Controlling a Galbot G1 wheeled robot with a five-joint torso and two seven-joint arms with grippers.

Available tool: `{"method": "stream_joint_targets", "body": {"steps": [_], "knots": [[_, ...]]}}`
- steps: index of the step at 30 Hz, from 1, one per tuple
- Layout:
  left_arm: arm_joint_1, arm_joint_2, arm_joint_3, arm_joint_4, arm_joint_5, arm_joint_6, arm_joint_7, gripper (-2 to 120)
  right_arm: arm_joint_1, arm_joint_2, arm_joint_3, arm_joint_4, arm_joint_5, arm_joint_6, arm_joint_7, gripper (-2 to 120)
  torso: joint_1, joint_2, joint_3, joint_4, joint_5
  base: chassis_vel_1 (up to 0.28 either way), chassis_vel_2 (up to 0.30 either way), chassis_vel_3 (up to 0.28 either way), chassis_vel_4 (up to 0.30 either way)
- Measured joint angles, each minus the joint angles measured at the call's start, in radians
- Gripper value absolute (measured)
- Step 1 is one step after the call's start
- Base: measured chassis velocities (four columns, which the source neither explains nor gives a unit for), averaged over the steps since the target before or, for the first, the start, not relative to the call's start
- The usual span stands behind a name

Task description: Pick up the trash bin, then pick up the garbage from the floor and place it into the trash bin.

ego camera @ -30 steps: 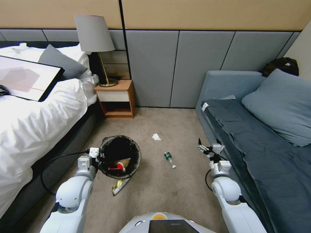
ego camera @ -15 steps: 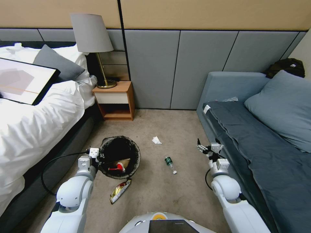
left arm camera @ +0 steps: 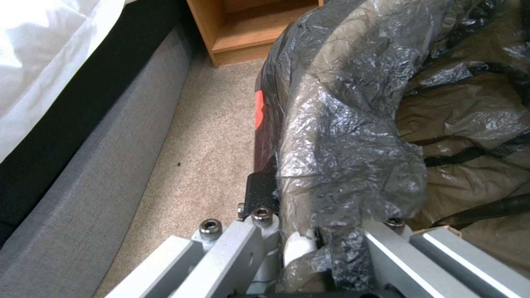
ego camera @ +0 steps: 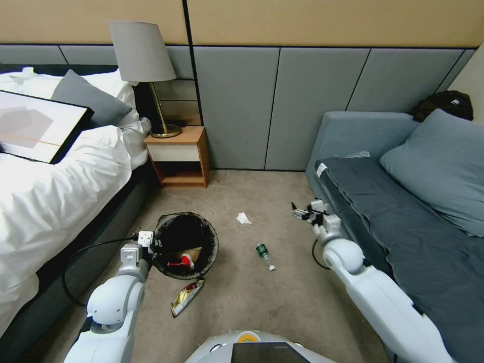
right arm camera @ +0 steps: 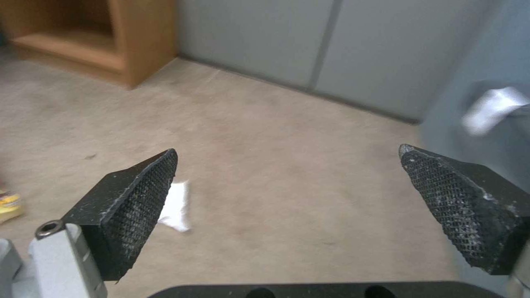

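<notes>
I will reach the bottle with my right gripper and grab its clear section between label and cap (ego camera: 266,258), to drop the bottle into the trash bin (ego camera: 185,244).
The trash bin (ego camera: 185,244), lined with a crinkled black bag, stands by the bed, and my left gripper (ego camera: 151,243) is shut on its near-left rim. The left wrist view shows that left gripper (left arm camera: 309,244) clamping the bag-covered rim of the bin (left arm camera: 342,124). A red-and-white wrapper (ego camera: 181,262) and a brown paper bag (ego camera: 190,252) lie inside. On the carpet are a gold foil wrapper (ego camera: 186,297), a small green-labelled bottle (ego camera: 264,255) and a white tissue (ego camera: 243,218). My right gripper (ego camera: 300,213) hovers open right of the tissue. In its own view the right gripper (right arm camera: 287,161) spreads wide above bare carpet, right of the tissue (right arm camera: 174,205).
A bed (ego camera: 50,191) runs along the left. A wooden nightstand (ego camera: 179,159) with a lamp (ego camera: 143,55) stands at the back wall. A grey sofa (ego camera: 403,212) lines the right. Open carpet lies between them.
My right arm has stretched forward and to the left, bringing its open gripper closer to the tissue. The head camera shifted slightly earlier. The left gripper still holds the bin.
</notes>
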Motion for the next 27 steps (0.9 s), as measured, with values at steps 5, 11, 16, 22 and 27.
{"method": "stream_joint_targets", "body": {"steps": [5, 11, 16, 22, 27], "knots": [[0.005, 0.003, 0.000, -0.007, 0.008, 0.000, 0.006, 0, 0.156, 0.006, -0.103, -0.097, 0.169, -0.177, -0.062, 100, 0.000, 0.000, 0.000, 0.0002, 0.0000, 0.000, 0.000, 0.000, 0.000], [0.009, 0.004, -0.002, -0.007, 0.014, 0.000, 0.009, 0, 0.289, 0.030, -0.253, -0.234, 0.224, -0.238, -0.124, 100, 0.000, 0.000, 0.000, 0.0001, -0.0002, 0.000, 0.000, 0.000, 0.000], [0.011, 0.000, 0.001, -0.005, 0.017, 0.000, 0.011, 0, 0.380, 0.099, -0.376, -0.370, 0.237, -0.239, -0.148, 100, 0.000, 0.000, 0.000, 0.0001, -0.0003, 0.000, 0.000, 0.000, 0.000], [0.012, 0.001, -0.002, 0.000, 0.017, 0.000, 0.013, 0, 0.344, 0.162, -0.406, -0.479, 0.182, -0.235, -0.159, 100, 0.000, 0.000, 0.000, 0.0000, 0.0006, 0.000, 0.000, 0.000, 0.000], [0.017, -0.007, -0.003, 0.009, 0.022, 0.000, 0.017, 0, 0.289, 0.167, -0.400, -0.497, 0.137, -0.233, -0.167, 100, 0.000, 0.000, 0.000, -0.0003, 0.0003, 0.000, 0.000, 0.000, 0.000]]}}
